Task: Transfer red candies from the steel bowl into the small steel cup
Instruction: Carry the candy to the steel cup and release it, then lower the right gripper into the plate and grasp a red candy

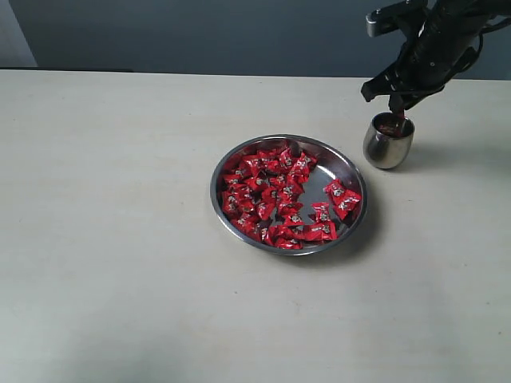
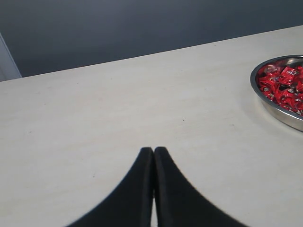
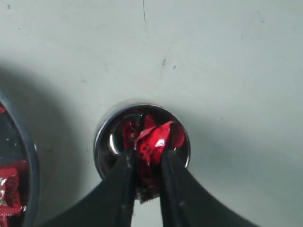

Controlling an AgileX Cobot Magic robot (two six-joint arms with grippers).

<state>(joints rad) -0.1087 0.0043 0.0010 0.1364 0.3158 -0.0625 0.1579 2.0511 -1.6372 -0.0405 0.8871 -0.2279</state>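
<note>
My right gripper opens now, since the red candy [image 3: 154, 142] hangs inside the small steel cup's opening and would drop into the cup.
Many red candies [image 1: 275, 191] lie in the steel bowl [image 1: 349, 170] at the table's middle; the bowl's rim [image 2: 259, 92] with candies [image 2: 284, 87] also shows in the left wrist view. The small steel cup [image 1: 388, 142] stands just right of the bowl, up the table. My right gripper [image 1: 396, 116] hangs over the cup's mouth, shut on a red candy [image 3: 150, 149] held above the cup [image 3: 102, 146]; red shows inside the cup. My left gripper [image 2: 154, 150] is shut with nothing in it, over bare table well left of the bowl.
The pale table [image 1: 104, 223] spreads wide to the left and front of the bowl. A dark wall [image 1: 200, 32] runs behind the table's far edge. The bowl's rim [image 3: 32, 170] sits close beside the cup in the right wrist view.
</note>
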